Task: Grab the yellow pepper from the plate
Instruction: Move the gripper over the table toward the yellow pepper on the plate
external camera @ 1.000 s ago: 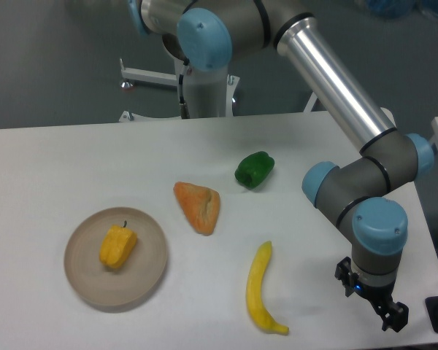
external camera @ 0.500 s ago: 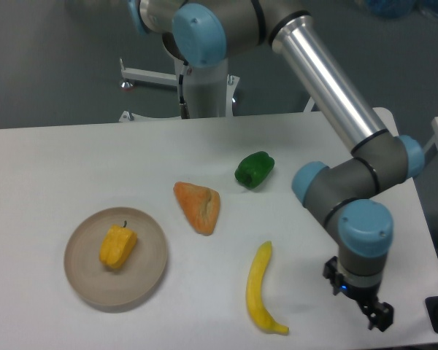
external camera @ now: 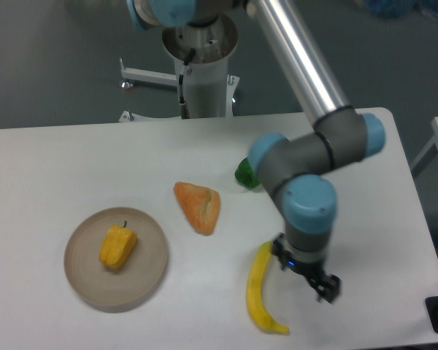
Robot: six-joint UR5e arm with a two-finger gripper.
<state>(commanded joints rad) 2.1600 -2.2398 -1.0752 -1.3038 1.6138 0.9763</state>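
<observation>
My gripper takes hold of the yellow pepper by its plump body (external camera: 117, 248) next, to pick it up from the plate.
The yellow pepper (external camera: 118, 246) lies on the round beige plate (external camera: 84, 281) at the front left of the white table, its dark stem pointing to the back. My gripper (external camera: 304, 272) hangs far to the right of the plate, just right of a banana, pointing down under the blue wrist joint. Its dark fingers (external camera: 330, 289) stick out on either side of the wrist, spread apart with nothing between them. Nothing touches the pepper.
A long yellow banana (external camera: 258, 292) lies right beside the gripper. An orange wedge-shaped piece (external camera: 199, 205) sits mid-table. A green pepper (external camera: 243, 173) is half hidden behind my arm's elbow (external camera: 277, 157). The table's right edge is near the arm.
The arm has swung left across the front of the table, from near the right edge to just beside the banana. The elbow now covers part of the green pepper. The objects have not moved.
</observation>
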